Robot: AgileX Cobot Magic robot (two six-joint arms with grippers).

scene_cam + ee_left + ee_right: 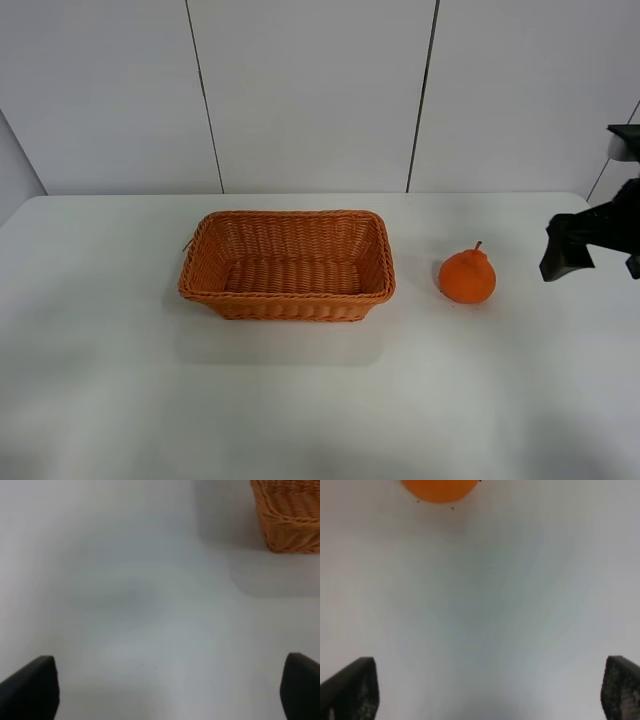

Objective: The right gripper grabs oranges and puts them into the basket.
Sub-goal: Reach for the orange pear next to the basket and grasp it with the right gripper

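Observation:
The orange needs to go into the wicker basket (287, 264). My right gripper needs to grab the orange by its round body (467, 278) next.
The orange (467, 276) stands upright on the white table, to the right of the wicker basket (287, 264), a short gap apart. The basket is empty. My right gripper (568, 252) hovers at the right edge of the overhead view, right of the orange and apart from it. In the right wrist view its fingertips (350, 687) stand wide apart over bare table, with the orange (440, 489) at the frame's edge. My left gripper (170, 690) is open over bare table, with a corner of the basket (290, 515) in view. The left arm does not show in the overhead view.
The white table (300, 400) runs under everything, with its back edge against a pale panelled wall (310, 90). Nothing else stands on the table.

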